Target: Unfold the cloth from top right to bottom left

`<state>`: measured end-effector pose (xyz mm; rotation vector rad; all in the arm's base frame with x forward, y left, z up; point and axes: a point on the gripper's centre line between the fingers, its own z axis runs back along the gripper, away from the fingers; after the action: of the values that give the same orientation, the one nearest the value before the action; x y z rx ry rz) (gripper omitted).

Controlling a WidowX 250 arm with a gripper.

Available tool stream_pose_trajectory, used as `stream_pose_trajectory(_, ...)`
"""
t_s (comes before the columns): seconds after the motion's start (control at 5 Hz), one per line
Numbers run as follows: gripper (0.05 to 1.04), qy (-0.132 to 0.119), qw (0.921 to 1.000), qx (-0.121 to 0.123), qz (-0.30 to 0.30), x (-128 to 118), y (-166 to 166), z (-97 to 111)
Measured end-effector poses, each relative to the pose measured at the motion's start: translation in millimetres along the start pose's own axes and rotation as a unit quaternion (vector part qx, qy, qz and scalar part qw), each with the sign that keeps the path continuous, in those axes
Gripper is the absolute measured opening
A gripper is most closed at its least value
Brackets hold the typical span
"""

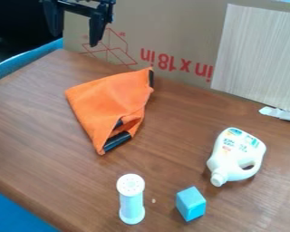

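Note:
My gripper will grab the plain orange corner of the cloth next, and then it will unfold the orange cloth across the table.
My gripper hangs at the upper left, in front of the cardboard and well above the table, its two fingers apart and nothing between them. Below it and a little to the right, not touching it, the orange cloth lies folded on the brown table. One corner points to the upper right, another to the left, and a narrow end points down toward the front. Dark edging shows at the upper right corner and along the lower right side, where the cloth is bunched in loose folds.
A white bottle lies at the right. Near the front are a white cylindrical shaker and a blue block. A cardboard panel and a pale wooden board border the back. A white object lies at the right edge.

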<state>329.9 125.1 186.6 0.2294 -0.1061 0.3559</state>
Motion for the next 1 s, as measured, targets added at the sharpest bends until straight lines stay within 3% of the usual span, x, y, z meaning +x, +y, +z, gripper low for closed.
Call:
stream_pose_trajectory(0.4,0.999,0.020,0.9998,-0.009,0.001,1.4,-15.3,-17.1)
stream_pose_trajectory(0.8,0.999,-0.020,0.9985,-0.039,0.033,19.9,-37.8,-18.4)
stream_pose_trajectory(1.0,0.999,-0.062,0.9949,-0.033,0.071,36.1,-54.4,-22.5)
